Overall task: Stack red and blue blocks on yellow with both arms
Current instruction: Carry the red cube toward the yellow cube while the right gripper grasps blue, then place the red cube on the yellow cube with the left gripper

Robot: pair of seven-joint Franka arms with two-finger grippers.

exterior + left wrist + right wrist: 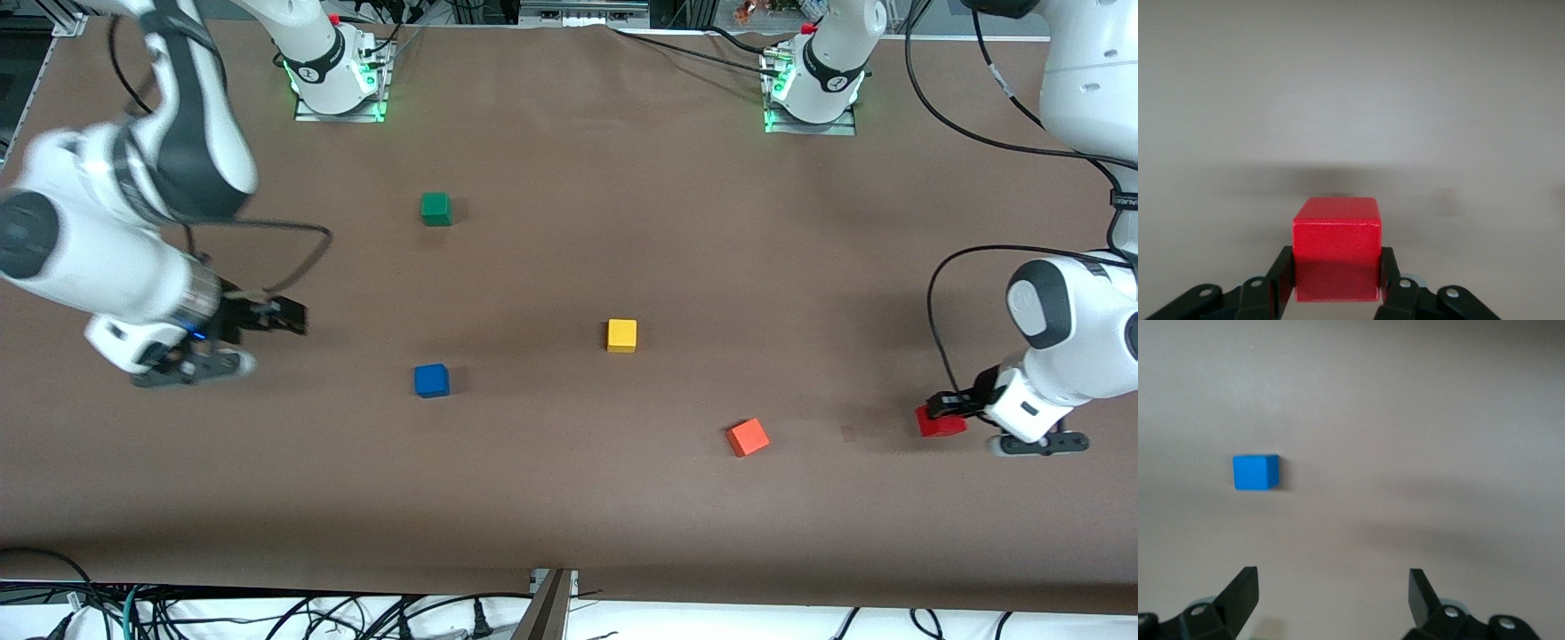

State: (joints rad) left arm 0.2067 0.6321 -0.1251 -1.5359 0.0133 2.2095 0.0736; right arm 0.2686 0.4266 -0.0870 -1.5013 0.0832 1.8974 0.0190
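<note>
I need to take hold of the blue block (pixel 431 380) by its opposite sides with my right gripper next, so I can stack it over the yellow cube (pixel 621 335).
The red block (pixel 941 423) is at the left arm's end of the table, lifted above the surface, and my left gripper (pixel 944 409) is shut on it. In the left wrist view both fingers press the red block (pixel 1337 243) from its two sides, with the left gripper (pixel 1336 268) centred on it. The blue block (pixel 431 380) lies free on the table, and the yellow cube (pixel 621 335) sits alone near the middle. My right gripper (pixel 286 316) is open and empty over the table toward the right arm's end. Its wrist view shows the blue block (pixel 1256 472) ahead of the right gripper (pixel 1333 590).
An orange-red cube (pixel 748 436) lies between the yellow cube and the red block, nearer to the front camera. A green cube (pixel 436 209) sits closer to the arms' bases. The brown table cover (pixel 569 498) ends at the front edge, with cables below it.
</note>
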